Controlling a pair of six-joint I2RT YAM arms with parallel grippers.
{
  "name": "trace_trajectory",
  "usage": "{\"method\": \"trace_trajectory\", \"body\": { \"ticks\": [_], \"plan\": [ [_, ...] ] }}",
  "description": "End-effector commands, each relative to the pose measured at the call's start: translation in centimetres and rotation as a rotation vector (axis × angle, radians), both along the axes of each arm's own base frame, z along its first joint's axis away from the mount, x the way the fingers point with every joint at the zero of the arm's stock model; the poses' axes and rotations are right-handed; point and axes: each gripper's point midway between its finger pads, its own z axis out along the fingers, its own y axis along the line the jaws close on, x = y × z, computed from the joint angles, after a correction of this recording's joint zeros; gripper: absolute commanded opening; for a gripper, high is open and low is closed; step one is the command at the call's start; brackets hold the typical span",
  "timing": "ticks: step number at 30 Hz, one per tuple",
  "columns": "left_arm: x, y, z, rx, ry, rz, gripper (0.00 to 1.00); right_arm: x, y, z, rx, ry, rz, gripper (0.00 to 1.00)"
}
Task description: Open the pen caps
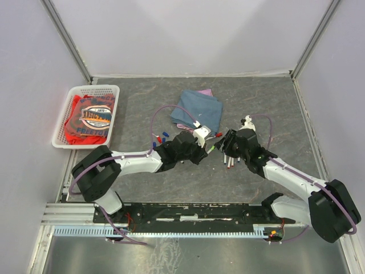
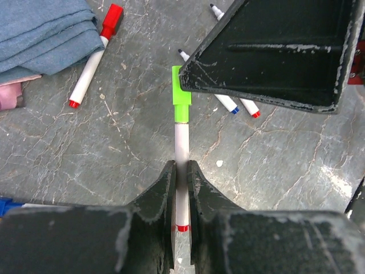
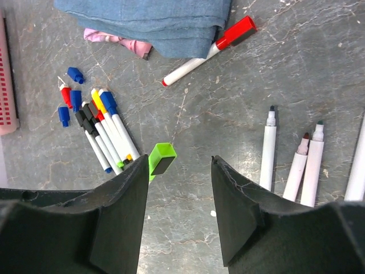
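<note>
The robot needs to pull off the green cap [image 1: 212,148] [image 3: 161,160], so its right gripper needs to grab the cap's loose end next.
My left gripper [image 2: 181,168] is shut on the white barrel of a pen [image 2: 181,142] held just above the table. The pen's green cap [image 2: 181,94] sits on its far end. My right gripper [image 3: 179,171] stands open facing it, and the green cap [image 3: 161,160] lies just off the tip of its left finger [image 3: 128,200], touching neither pad. In the top view the two grippers meet at mid-table, left gripper [image 1: 201,149] and right gripper [image 1: 226,141]. A red-capped pen [image 3: 211,51] lies by the blue cloth [image 3: 148,17].
A bundle of capped pens [image 3: 105,134] and loose blue caps [image 3: 74,74] lie to the left. Uncapped pens [image 3: 268,148] lie to the right. A white basket [image 1: 94,88] holding red clothing stands at the far left. Grey walls close in the table.
</note>
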Motion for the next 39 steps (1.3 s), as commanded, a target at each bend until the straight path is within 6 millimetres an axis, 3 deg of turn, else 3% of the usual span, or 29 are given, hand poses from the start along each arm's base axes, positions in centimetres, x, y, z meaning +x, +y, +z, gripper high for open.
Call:
{"method": "trace_trajectory", "body": {
  "ticks": [1, 10, 21, 30, 36, 39],
  "plan": [
    [-0.3, -1.3, 2.9, -0.118, 0.001, -0.003, 0.03, 0.7, 1.1, 2.3, 0.092, -0.068, 0.014, 0.55],
    [-0.4, -1.7, 3.4, -0.156, 0.012, -0.005, 0.03, 0.9, 1.9, 2.5, 0.142, -0.07, 0.021, 0.52],
    [-0.6, -1.7, 4.0, -0.205, 0.021, 0.01, 0.03, 1.2, 1.8, 2.0, 0.179, -0.064, -0.003, 0.35],
    [-0.8, -1.8, 4.3, -0.24, 0.033, 0.014, 0.03, 1.3, 2.0, 1.4, 0.213, -0.053, -0.003, 0.35],
    [-0.9, -2.0, 4.0, -0.254, 0.053, 0.021, 0.05, 1.3, 2.1, 1.8, 0.237, -0.071, 0.01, 0.02],
    [-0.8, -2.0, 3.8, -0.254, 0.06, 0.025, 0.2, 1.2, 2.2, 2.1, 0.25, -0.081, 0.018, 0.01]
  ]
}}
